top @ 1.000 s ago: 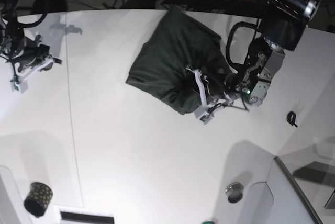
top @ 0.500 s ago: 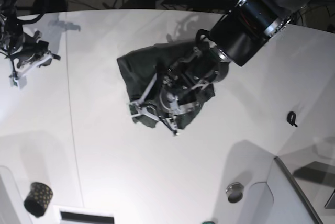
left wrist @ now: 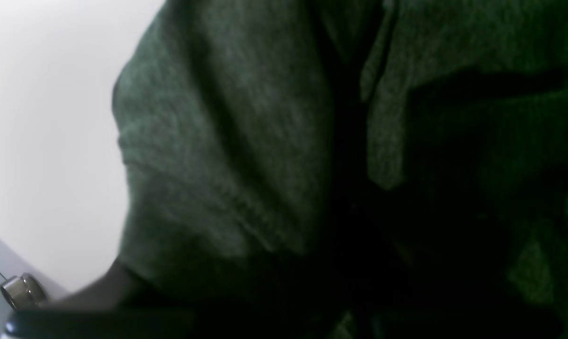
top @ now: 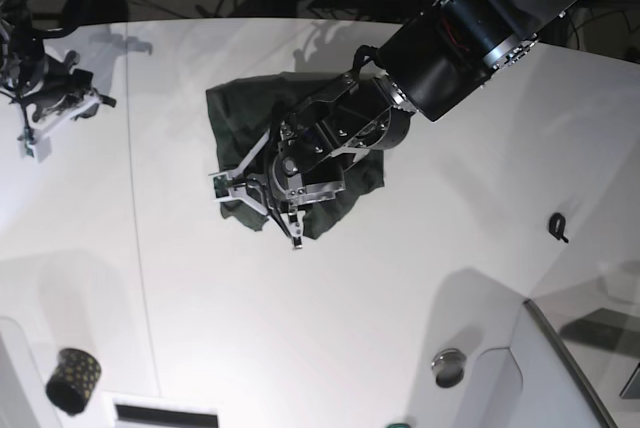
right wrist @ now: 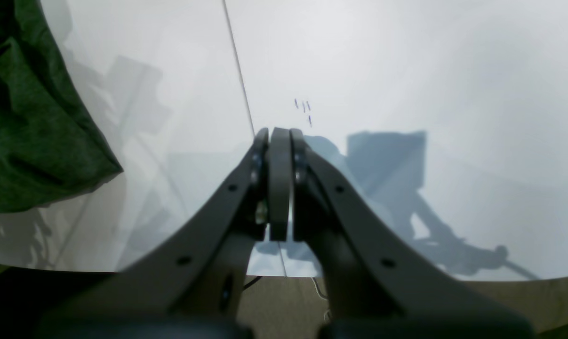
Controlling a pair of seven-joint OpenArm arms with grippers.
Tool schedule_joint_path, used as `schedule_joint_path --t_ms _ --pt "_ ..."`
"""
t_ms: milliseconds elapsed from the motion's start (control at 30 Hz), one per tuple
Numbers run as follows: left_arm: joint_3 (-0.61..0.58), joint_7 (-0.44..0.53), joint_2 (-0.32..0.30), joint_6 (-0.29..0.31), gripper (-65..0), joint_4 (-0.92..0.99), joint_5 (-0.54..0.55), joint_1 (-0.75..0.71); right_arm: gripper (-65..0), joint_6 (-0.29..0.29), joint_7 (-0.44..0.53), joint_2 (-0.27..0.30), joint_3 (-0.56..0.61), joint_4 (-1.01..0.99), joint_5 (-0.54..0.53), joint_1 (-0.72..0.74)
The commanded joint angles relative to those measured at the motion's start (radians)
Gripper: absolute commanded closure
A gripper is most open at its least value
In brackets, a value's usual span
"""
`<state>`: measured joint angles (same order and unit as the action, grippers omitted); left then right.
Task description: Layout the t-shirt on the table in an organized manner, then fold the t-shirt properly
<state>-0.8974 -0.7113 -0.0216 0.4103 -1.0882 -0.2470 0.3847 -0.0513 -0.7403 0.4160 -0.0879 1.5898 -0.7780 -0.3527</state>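
The near edge of the green t-shirt, held by my left gripper, lies on the white table in the base view, so my left gripper needs to open.
The dark green t-shirt (top: pixel 240 118) lies bunched in a heap on the white table (top: pixel 350 318), a little left of its middle. My left arm reaches in from the upper right and lies over the heap. Its left gripper (top: pixel 255 210) sits at the shirt's near-left edge, shut on the fabric. In the left wrist view the t-shirt (left wrist: pixel 227 165) fills nearly everything and hides the fingers. My right gripper (right wrist: pixel 280 136) is shut with nothing in it, hovering over bare table (right wrist: pixel 406 70); the t-shirt (right wrist: pixel 29 132) shows at that view's left edge. In the base view the right gripper (top: pixel 30 140) is at the far left.
A black patterned cup (top: pixel 72 380) stands at the near left. A small metal disc (top: pixel 449 366) and a raised grey panel (top: pixel 560 368) are at the near right, a small black clip (top: pixel 558 227) at the right. Cables and a power strip lie beyond the far edge.
My left arm has swept leftward across the table, dragging the t-shirt from right of centre to left of centre and bunching it tighter. The right arm has barely moved.
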Motion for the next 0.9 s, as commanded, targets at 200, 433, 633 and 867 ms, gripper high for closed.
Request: schedule_joint_path --t_ms 200,433,633,867 --pt "0.001 -0.003 0.013 0.009 0.0 -0.008 0.004 0.010 -0.6 0.014 0.012 0.017 -0.011 0.016 -0.002 0.005" --pt "0.001 -0.003 0.012 0.009 -22.9 -0.014 0.004 0.027 -0.6 0.014 0.012 0.017 -0.011 0.016 -0.002 0.007" --pt "-0.002 -0.006 0.012 0.009 -56.9 -0.017 0.004 0.066 -0.6 0.014 0.012 0.017 -0.011 0.016 -0.002 0.008" --pt "0.002 -0.017 0.005 0.009 -64.3 -0.123 0.004 0.090 -0.6 0.014 0.012 0.017 -0.008 0.016 -0.002 0.011"
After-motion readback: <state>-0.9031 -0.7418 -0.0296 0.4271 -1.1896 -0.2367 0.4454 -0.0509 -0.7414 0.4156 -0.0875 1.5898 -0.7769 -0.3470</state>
